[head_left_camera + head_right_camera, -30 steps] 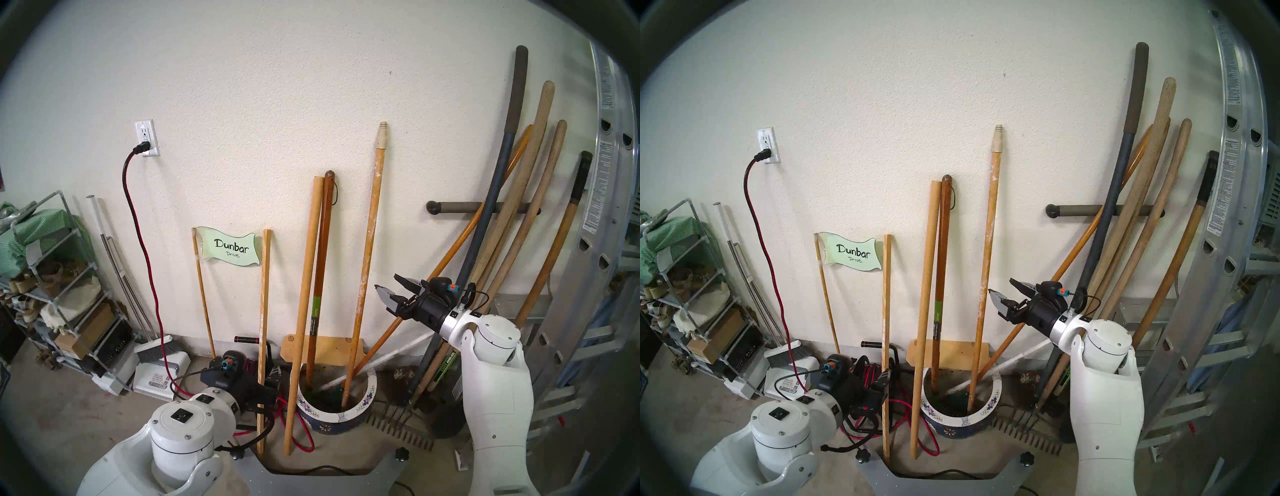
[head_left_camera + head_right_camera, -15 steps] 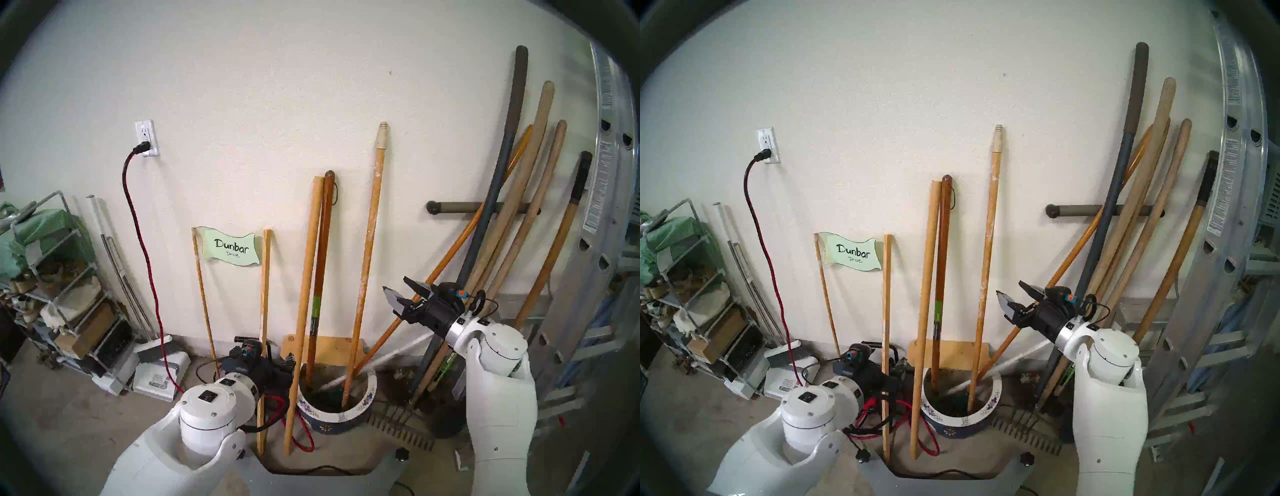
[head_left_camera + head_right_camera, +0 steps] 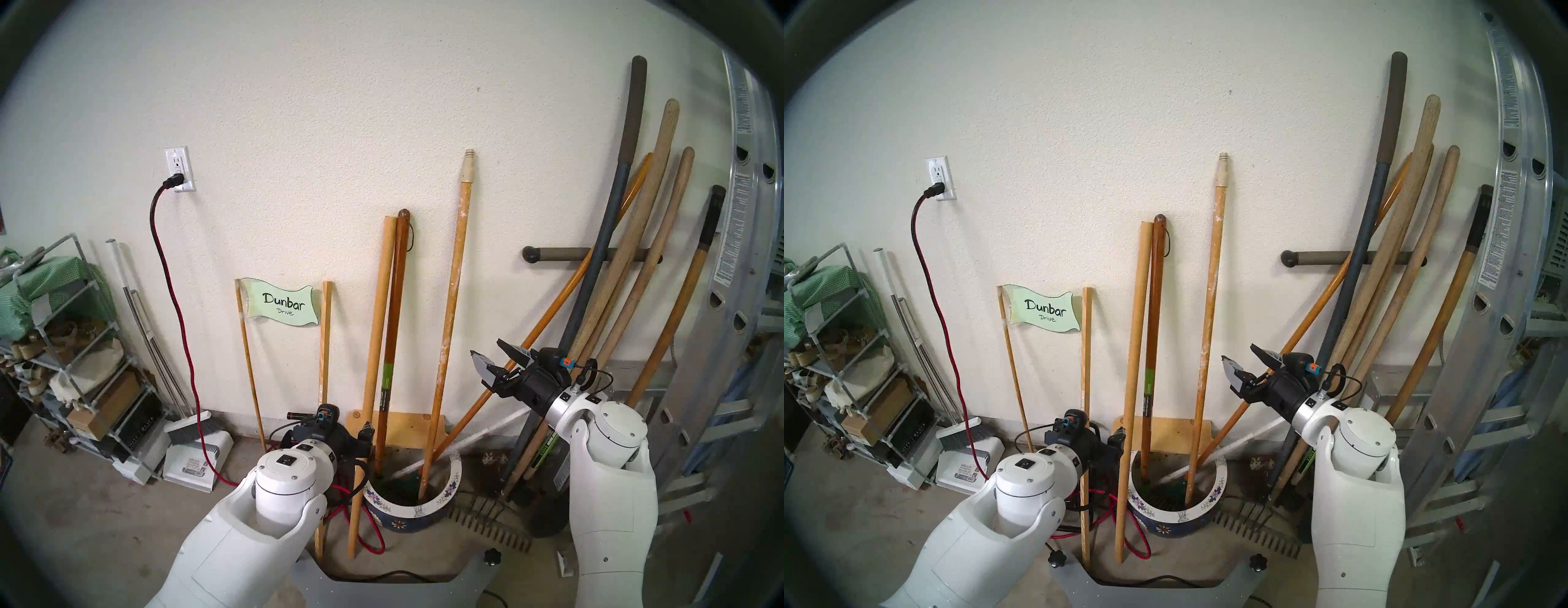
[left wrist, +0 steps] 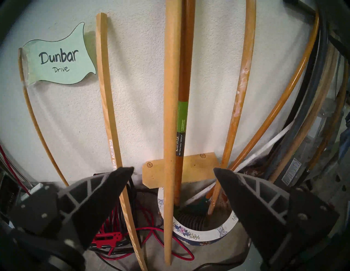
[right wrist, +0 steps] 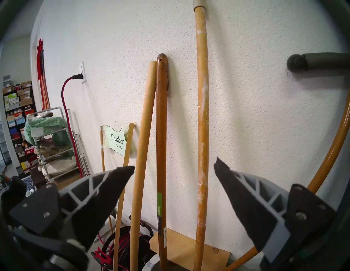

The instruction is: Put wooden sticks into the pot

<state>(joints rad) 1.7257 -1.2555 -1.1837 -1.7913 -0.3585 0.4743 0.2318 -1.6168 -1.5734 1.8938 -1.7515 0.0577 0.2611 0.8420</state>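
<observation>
My left gripper should grab the plain stick next by its lower length [image 3: 358, 474], where a gap opens, because the brown handle [image 3: 400, 253] crowds the upper end of the plain stick.
The pot [image 3: 424, 507], dark blue with a white flowered rim, stands on the floor by the wall. The paint-flecked wooden stick [image 3: 449, 318] stands with its lower end inside the pot and leans on the wall. The plain wooden stick [image 3: 373, 361] stands on the floor just left of the pot. My left gripper [image 4: 173, 169] is open low down at this plain stick [image 4: 169, 113], which stands just beyond the tips of the two fingers. My right gripper [image 3: 487, 348] is open and empty, in the air right of the flecked stick [image 5: 202, 113].
A dark brown handle with a green label [image 3: 392, 339] and an orange pole [image 3: 530, 339] stand in the pot. A thin square stick [image 3: 324, 361], a sign [image 3: 282, 303], red cord [image 3: 178, 297] lie left. A rake [image 3: 488, 526], tool handles [image 3: 636, 276], ladder [image 3: 729, 339] crowd the right.
My left arm has swung right and toward the wall, bringing its open gripper from beside the thin stick to the plain stick. The right gripper has drawn back slightly to the right.
</observation>
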